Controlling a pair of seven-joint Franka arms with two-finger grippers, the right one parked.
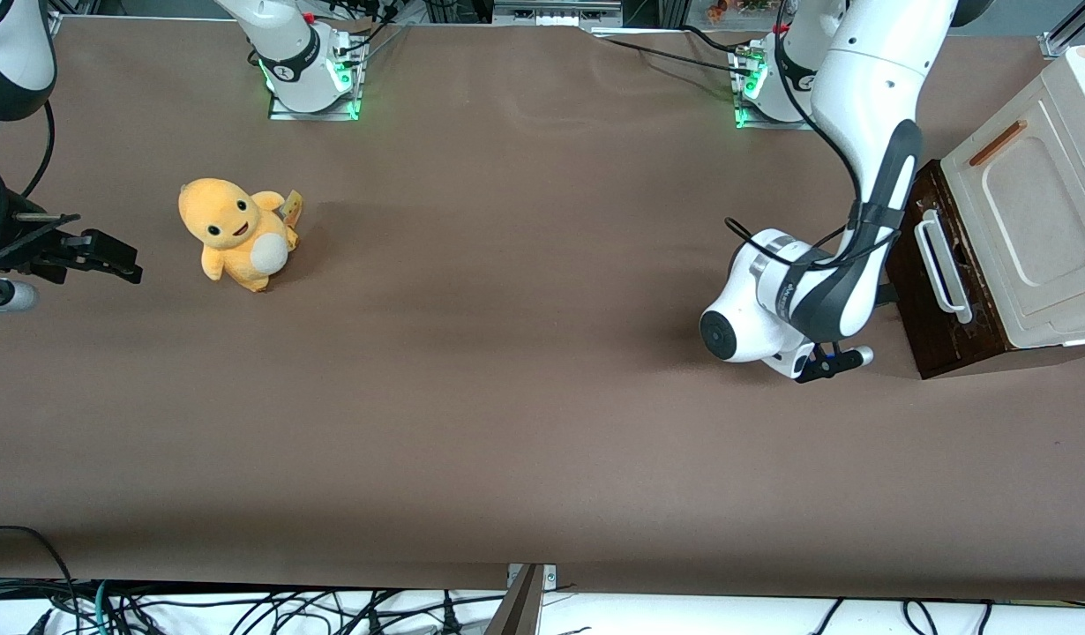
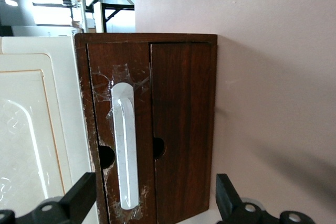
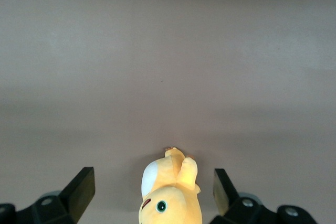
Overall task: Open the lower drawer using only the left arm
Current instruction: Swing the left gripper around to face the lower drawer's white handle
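Next, my left gripper should grab the white loop handle by its long bar (image 1: pixel 943 266) to open the upper drawer (image 1: pixel 929 304).
The upper drawer (image 1: pixel 929 304) has a dark brown wooden front and a white loop handle (image 1: pixel 942 265). It sits under the cream cabinet at the working arm's end of the table and looks shut. The left arm (image 1: pixel 869 132) reaches down in front of the drawer. Its black gripper (image 1: pixel 835 360) is mostly hidden under the wrist, a short way from the drawer front. In the left wrist view the gripper (image 2: pixel 155 199) is open and empty. Its fingertips (image 2: pixel 83 191) stand wide apart, facing the drawer front (image 2: pixel 178 129) and handle (image 2: pixel 125 145) without touching them.
The cream panel (image 1: pixel 1032 207) with a thin orange-brown bar handle (image 1: pixel 997 143) lies above the drawer. A yellow plush toy (image 1: pixel 238 234) stands toward the parked arm's end of the table and also shows in the right wrist view (image 3: pixel 168 195). Brown cloth (image 1: pixel 507 353) covers the table.
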